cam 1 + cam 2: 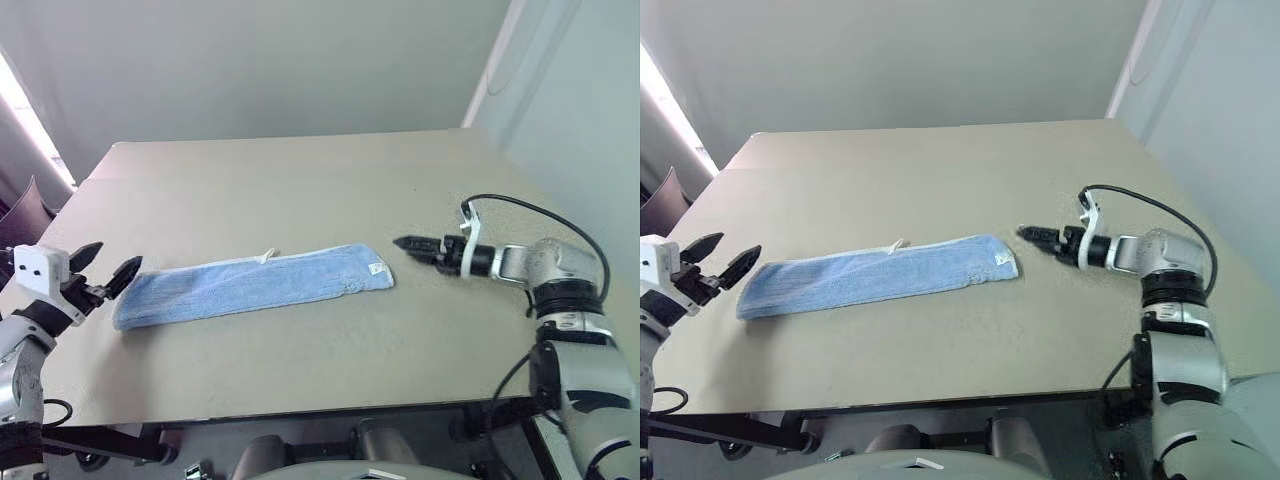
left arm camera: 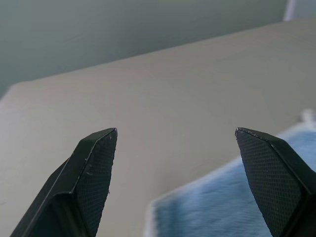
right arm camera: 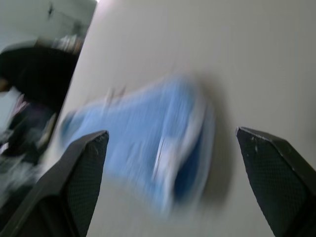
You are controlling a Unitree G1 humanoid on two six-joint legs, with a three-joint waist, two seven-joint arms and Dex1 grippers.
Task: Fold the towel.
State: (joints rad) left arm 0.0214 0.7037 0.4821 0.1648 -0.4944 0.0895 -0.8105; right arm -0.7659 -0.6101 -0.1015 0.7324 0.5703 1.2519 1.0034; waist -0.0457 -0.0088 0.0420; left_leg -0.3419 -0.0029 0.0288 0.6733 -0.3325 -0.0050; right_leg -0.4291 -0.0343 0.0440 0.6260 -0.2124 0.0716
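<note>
My right gripper will next pick up the towel by the white hem at its tagged end, because the hem stands up while the long strip lies flat.
The towel is a light-blue cloth lying flat on the table as one long narrow strip, running left to right. It has white edging and a small white tag at its right end. My left gripper hovers just off the strip's left end, open and empty. In the left wrist view the towel's corner lies below and between the spread fingers. My right gripper is just beyond the right end, pointing at it, open with nothing held. The right wrist view shows the towel ahead of the parted fingers.
The tan table stretches well behind the towel to a pale wall. Its front edge runs close below the strip. A dark object stands off the table's left side. A black cable loops over my right wrist.
</note>
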